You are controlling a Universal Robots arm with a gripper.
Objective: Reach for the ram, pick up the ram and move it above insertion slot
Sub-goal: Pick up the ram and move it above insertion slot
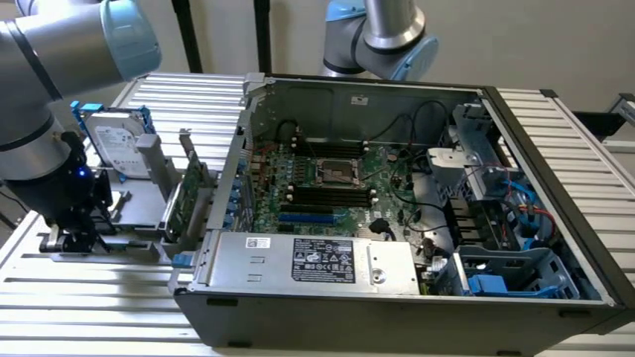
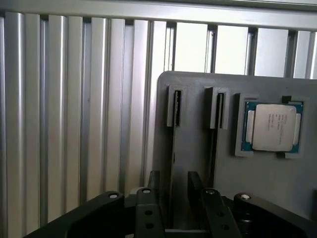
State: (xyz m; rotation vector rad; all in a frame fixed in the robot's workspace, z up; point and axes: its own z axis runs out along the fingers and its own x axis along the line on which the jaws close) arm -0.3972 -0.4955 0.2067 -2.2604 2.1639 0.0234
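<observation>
The holder's grey block wraps around the end of the ram, and both sides of the ram stand free at its middle, so the gripper should next grab the ram by its bare middle part (image 2: 172, 191).
The ram (image 2: 173, 148) stands on edge in a slot of the grey holder (image 2: 198, 144), so I see it as a thin dark strip. My gripper (image 2: 173, 181) is open, one black finger on each side of the strip's near end, with small gaps to it. In the exterior view the gripper (image 1: 74, 239) is low over that holder (image 1: 139, 216) at the exterior view's left, outside the computer case. The black memory slots (image 1: 332, 195) lie on the motherboard inside the open case.
A second thin board (image 2: 216, 119) stands in a parallel slot, and a processor chip (image 2: 271, 126) lies in a recess beside it. A silver hard drive (image 1: 114, 145) and a green expansion card (image 1: 189, 193) stand between gripper and case (image 1: 397, 312). A second arm (image 1: 382, 33) stands behind.
</observation>
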